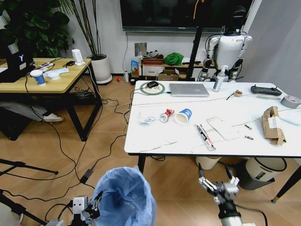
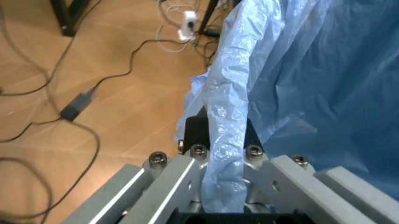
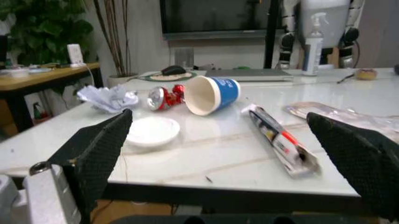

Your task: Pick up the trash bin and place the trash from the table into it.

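The round white plastic lid has to go into the blue-lined bin (image 1: 124,197). My right gripper will reach the lid and grip it by its rim.
The trash bin (image 1: 125,196), lined with a crinkled blue bag, stands on the floor in front of the table (image 1: 164,145). My left gripper (image 1: 87,207) is at its left side, shut on the bin's bag-covered rim (image 2: 224,140). My right gripper (image 1: 218,181) hangs open just below the table's front edge, level with the tabletop in the right wrist view (image 3: 218,119). Trash lies on the table: crumpled white paper (image 1: 146,118), a crushed red can (image 1: 166,115), a white-blue cup (image 1: 183,116) on its side, a tube-like wrapper (image 1: 205,137), a flat white packet (image 1: 221,127) and a torn cardboard box (image 1: 273,125).
A silver laptop (image 1: 189,89), spray bottle (image 1: 219,78), mouse (image 1: 152,84), remote (image 1: 265,89) and tape roll (image 1: 290,100) sit at the table's far side. Under the table stand a cream bucket (image 1: 207,162) and a grey bin (image 1: 263,169). Cables cross the floor beside a wooden desk (image 1: 47,80).
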Available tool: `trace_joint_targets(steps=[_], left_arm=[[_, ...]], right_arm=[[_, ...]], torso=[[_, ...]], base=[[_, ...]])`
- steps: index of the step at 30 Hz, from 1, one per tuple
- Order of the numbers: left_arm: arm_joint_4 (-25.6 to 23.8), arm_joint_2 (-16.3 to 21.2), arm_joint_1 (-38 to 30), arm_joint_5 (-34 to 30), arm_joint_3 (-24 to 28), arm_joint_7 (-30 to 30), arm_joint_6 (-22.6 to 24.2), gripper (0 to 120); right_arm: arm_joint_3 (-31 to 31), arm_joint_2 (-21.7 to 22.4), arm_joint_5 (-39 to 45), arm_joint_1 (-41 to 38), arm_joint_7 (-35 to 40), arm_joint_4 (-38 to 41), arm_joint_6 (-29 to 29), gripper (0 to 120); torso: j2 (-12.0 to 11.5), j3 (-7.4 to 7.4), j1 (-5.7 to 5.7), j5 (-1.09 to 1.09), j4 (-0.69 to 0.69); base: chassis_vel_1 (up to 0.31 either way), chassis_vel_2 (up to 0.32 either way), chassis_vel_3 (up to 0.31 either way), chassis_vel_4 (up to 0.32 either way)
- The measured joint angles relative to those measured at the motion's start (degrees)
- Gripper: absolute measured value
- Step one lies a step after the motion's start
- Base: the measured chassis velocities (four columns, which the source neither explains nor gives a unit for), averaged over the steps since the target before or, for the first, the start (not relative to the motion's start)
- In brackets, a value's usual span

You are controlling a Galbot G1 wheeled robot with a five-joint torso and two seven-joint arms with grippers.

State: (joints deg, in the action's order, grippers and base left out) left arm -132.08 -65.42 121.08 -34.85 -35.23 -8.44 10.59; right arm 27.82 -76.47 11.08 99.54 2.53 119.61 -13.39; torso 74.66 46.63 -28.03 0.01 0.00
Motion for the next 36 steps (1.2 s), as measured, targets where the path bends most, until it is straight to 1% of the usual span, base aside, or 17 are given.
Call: trace_joint_targets(steps=[1,4,5,6,8,9,12,15,16,19,22,23,26,29,30,33,36], left_arm=[[0.00,0.00,0.00,0.00,0.00,0.00,0.00,0],[-1.23,-1.04,1.76,1.46,0.48,-3.20,0.94,0],[-1.65,-1.37,2.01,1.84,0.81,-4.47,1.35,0],[-2.02,-1.72,2.05,2.22,1.09,-6.45,1.76,0],[-2.13,-1.85,2.05,2.31,1.14,-7.00,1.90,0],[-2.62,-2.26,1.99,2.47,1.18,-8.46,2.44,0],[-3.43,-2.81,1.57,2.01,1.00,-10.06,3.53,0],[-3.78,-3.23,0.74,0.75,0.89,-10.51,4.67,0],[-3.78,-3.23,0.74,0.75,0.89,-10.51,4.67,0],[-4.00,-3.42,0.18,0.36,0.85,-10.80,5.26,0],[-4.67,-2.51,0.36,0.00,0.74,-10.88,5.51,0],[-4.67,-2.51,0.36,0.00,0.74,-10.88,5.51,0],[-5.29,-0.14,0.23,-2.16,-0.23,-10.86,5.92,0],[-6.23,3.11,-0.55,-6.62,-2.04,-11.49,7.60,0],[-6.23,3.11,-0.55,-6.62,-2.04,-11.49,7.60,0],[-6.43,6.89,-1.36,-9.92,-3.21,-12.84,9.15,0],[-5.84,10.24,-1.47,-10.71,-3.33,-13.14,9.57,0]], right_arm=[[0.00,0.00,0.00,0.00,0.00,0.00,0.00,100],[-3.56,3.20,4.55,-6.36,3.26,0.86,5.99,100],[-4.96,4.34,6.43,-9.00,4.60,0.89,8.22,100],[-6.48,5.55,8.31,-11.61,5.72,0.62,10.09,100],[-7.18,6.17,9.17,-12.80,6.16,0.28,10.75,100],[-8.96,7.85,11.58,-15.68,6.98,-0.81,12.42,100],[-13.47,11.91,16.69,-23.03,9.22,-3.86,16.50,100],[-16.92,14.32,20.42,-30.45,10.26,-5.55,20.89,100],[-16.92,14.32,20.42,-30.45,10.26,-5.55,20.89,100],[-20.29,16.74,22.33,-35.01,11.05,-5.93,24.27,100],[-22.65,19.37,23.81,-35.37,11.46,-4.72,26.16,100],[-22.65,19.37,23.81,-35.37,11.46,-4.72,26.16,100],[-23.83,21.20,25.31,-35.44,8.47,-5.07,25.33,100],[-25.48,22.55,25.56,-37.78,4.21,-7.72,23.37,100],[-25.48,22.55,25.56,-37.78,4.21,-7.72,23.37,100],[-27.14,22.92,25.76,-40.13,3.57,-9.63,23.57,100],[-28.68,22.95,27.39,-41.45,5.78,-10.03,24.82,100]], torso=[[0.00,0.00,0.00,0.00,0.00],[-0.08,-0.05,0.04,0.00,0.00],[-0.10,-0.06,0.05,-0.01,0.02],[-0.13,-0.07,0.06,0.00,0.01],[-0.14,-0.08,0.06,0.00,0.01],[-0.17,-0.09,0.07,-0.01,0.01],[-0.22,-0.11,0.09,0.01,0.00],[-0.25,-0.14,0.11,0.00,0.02],[-0.25,-0.14,0.11,0.00,0.02],[-0.30,-0.16,0.11,-0.01,0.02],[-0.32,-0.18,0.14,-0.01,0.01],[-0.32,-0.18,0.14,-0.01,0.01],[-0.33,-0.20,0.18,-0.01,-0.01],[-0.36,-0.20,0.18,-0.01,-0.01],[-0.36,-0.20,0.18,-0.01,-0.01],[-0.39,-0.21,0.17,-0.01,0.00],[-0.40,-0.22,0.17,-0.03,0.00]], base=[[0.000,0.000,0.000,0.000],[0.000,0.000,0.000,0.000],[0.000,0.000,0.000,0.000],[0.000,0.000,0.000,0.000],[0.000,0.000,0.000,0.000],[0.000,0.000,0.000,0.000],[0.000,0.000,0.000,0.000],[0.000,0.000,0.000,0.000],[0.000,0.000,0.000,0.000],[0.000,0.000,0.000,0.000],[0.000,0.000,0.000,0.000],[0.000,0.000,0.000,0.000],[0.000,0.000,0.000,0.000],[0.000,0.000,0.000,0.000],[0.000,0.000,0.000,0.000],[0.000,0.000,0.000,0.000],[0.000,0.000,0.000,0.000]])
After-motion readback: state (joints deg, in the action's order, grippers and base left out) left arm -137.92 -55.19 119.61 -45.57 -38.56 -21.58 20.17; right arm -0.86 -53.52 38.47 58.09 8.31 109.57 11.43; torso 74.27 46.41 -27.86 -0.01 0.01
